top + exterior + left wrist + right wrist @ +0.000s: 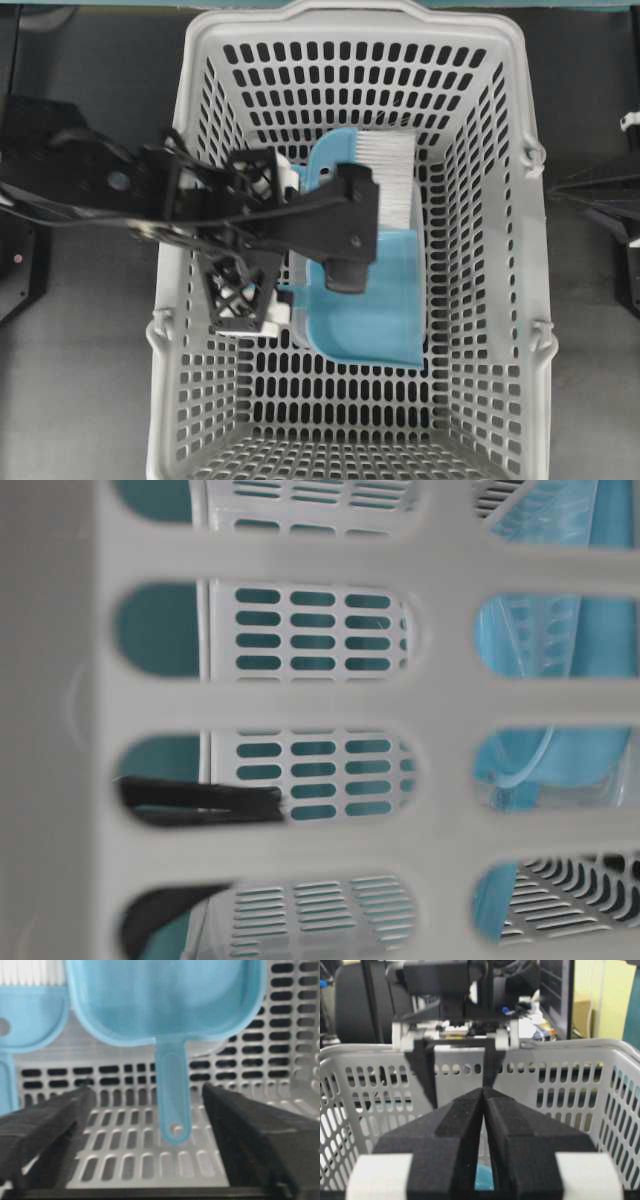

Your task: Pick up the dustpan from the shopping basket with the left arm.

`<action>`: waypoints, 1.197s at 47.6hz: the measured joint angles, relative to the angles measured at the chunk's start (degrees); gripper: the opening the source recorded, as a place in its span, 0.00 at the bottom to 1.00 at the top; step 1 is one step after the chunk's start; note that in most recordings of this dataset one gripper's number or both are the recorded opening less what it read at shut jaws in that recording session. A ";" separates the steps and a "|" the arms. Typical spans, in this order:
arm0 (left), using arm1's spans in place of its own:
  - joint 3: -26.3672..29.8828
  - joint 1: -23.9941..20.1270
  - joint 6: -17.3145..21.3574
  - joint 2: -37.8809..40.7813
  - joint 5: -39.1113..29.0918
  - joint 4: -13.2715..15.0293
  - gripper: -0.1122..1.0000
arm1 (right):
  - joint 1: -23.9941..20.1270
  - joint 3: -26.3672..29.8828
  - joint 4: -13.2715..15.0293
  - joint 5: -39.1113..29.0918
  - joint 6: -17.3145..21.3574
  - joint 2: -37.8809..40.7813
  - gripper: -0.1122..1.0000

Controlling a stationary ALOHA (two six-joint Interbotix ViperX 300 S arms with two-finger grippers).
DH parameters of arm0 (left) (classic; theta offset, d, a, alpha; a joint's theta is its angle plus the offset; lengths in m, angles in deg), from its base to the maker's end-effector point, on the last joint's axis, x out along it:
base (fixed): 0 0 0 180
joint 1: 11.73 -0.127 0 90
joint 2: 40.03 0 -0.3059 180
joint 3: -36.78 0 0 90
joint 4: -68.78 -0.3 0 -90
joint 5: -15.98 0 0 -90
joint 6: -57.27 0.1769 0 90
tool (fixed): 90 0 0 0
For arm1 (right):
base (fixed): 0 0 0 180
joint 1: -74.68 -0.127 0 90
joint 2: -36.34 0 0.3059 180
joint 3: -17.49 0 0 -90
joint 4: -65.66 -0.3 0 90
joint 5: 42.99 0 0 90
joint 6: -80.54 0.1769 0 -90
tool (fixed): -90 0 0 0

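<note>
The broad blue pan of the dustpan is wider than my open fingers. I should grab the dustpan (375, 310) by its narrow handle with my left gripper next.
The light blue dustpan (375, 310) lies on a clear plastic container in the grey shopping basket (500, 40), its thin handle pointing left. My left gripper (285, 245) reaches in over the left wall, partly hidden under its own camera mount. In the left wrist view the gripper (148, 1091) is open, and the dustpan handle (172, 1095) with its hang hole lies between the two fingers, touching neither. The pan (165, 995) lies beyond. My right gripper (484, 1091) is shut and empty outside the basket's right wall, seen overhead at the right edge (565, 188).
The matching blue brush with white bristles (385, 175) lies alongside the dustpan, and also shows in the left wrist view (30, 1015). The slotted basket walls (570, 1090) enclose the left gripper. The table-level view looks through the basket wall (300, 570).
</note>
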 measured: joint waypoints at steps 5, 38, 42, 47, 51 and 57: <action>0.00 0.79 0.00 2.29 0.00 -0.09 0.90 | -0.09 -0.09 0.09 0.00 0.00 0.00 0.09; -5.71 1.32 -2.20 8.53 3.78 0.00 0.82 | -0.09 -0.70 0.00 0.00 0.00 -0.09 0.09; -5.98 1.32 -1.23 8.53 4.48 -0.09 0.65 | -0.09 -0.79 0.00 0.00 0.00 -0.18 0.09; -6.06 1.41 -1.05 8.61 4.57 0.00 0.38 | -0.09 -0.88 0.00 0.00 0.00 -0.18 0.09; -5.98 1.41 -0.97 8.26 4.48 0.00 0.37 | -0.09 -0.88 0.00 0.00 0.00 -0.35 0.09; -4.75 1.41 -0.97 6.59 4.04 0.00 0.37 | -0.09 -0.97 0.00 0.00 0.00 -0.70 0.09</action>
